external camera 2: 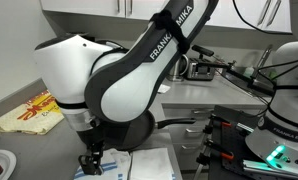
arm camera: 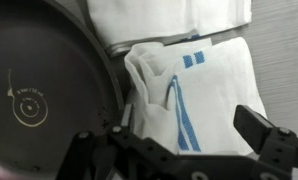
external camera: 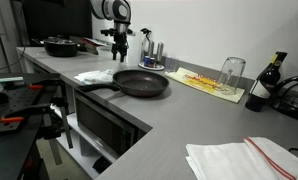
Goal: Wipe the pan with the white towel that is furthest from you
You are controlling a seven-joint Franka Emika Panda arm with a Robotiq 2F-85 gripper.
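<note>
My fingers are above the towel's folds in an exterior view, so my gripper should lower before it closes on the towel.
A black round pan (external camera: 142,83) sits on the grey counter, its handle pointing towards the counter's front edge, and a crumpled white towel with blue stripes (external camera: 94,75) lying right beside the pan. In the wrist view the pan (arm camera: 39,90) fills the left and the towel (arm camera: 194,95) lies at centre, touching the pan's rim. My gripper (arm camera: 177,140) is open and empty, hovering above the towel with a finger on either side of it. It also shows in both exterior views (external camera: 117,57) (external camera 2: 92,160). The arm hides most of the pan in an exterior view, where the towel (external camera 2: 144,165) shows at the bottom.
A second white towel with a red stripe (external camera: 244,160) lies at the near end of the counter. A yellow mat (external camera: 209,84) with an upturned glass (external camera: 231,71), a dark bottle (external camera: 262,88), a black pot (external camera: 61,45) and cups (external camera: 151,55) stand along the wall.
</note>
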